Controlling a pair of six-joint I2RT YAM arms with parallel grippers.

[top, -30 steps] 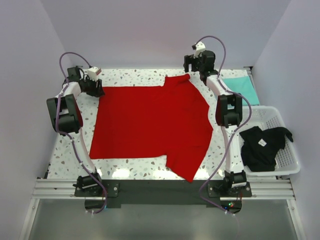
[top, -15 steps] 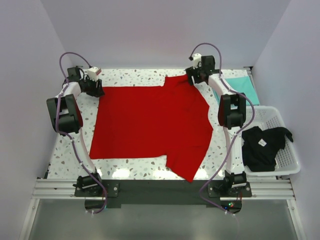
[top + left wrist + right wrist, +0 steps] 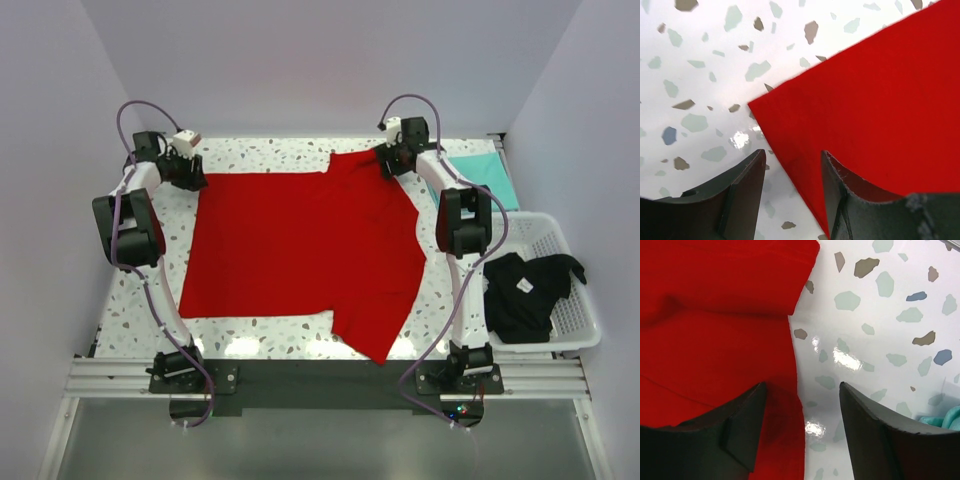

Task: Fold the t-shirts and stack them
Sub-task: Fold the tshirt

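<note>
I will next grab the back corner of the red t-shirt, opposite the back sleeve, with my left gripper. Then I will fold the back side of the t-shirt over.
The bright red t-shirt (image 3: 300, 245) lies spread flat on the speckled table, one sleeve at the back right, one at the front. My left gripper (image 3: 197, 181) is open low over its back left corner (image 3: 805, 125); the cloth edge runs between the fingers. My right gripper (image 3: 384, 165) is open at the back right sleeve; the shirt's edge (image 3: 785, 405) lies between its fingers. The mint-teal t-shirt (image 3: 485, 178) lies folded at the back right. The black t-shirt (image 3: 525, 290) is bunched in the white basket (image 3: 580, 330).
The white lattice basket stands on the table's right side. Bare speckled tabletop (image 3: 260, 152) shows behind the red shirt and along its left side. White walls close in the back and both sides.
My right gripper has come down and moved toward the front onto the back right sleeve's edge. The left gripper has barely moved. The shirts lie as before.
</note>
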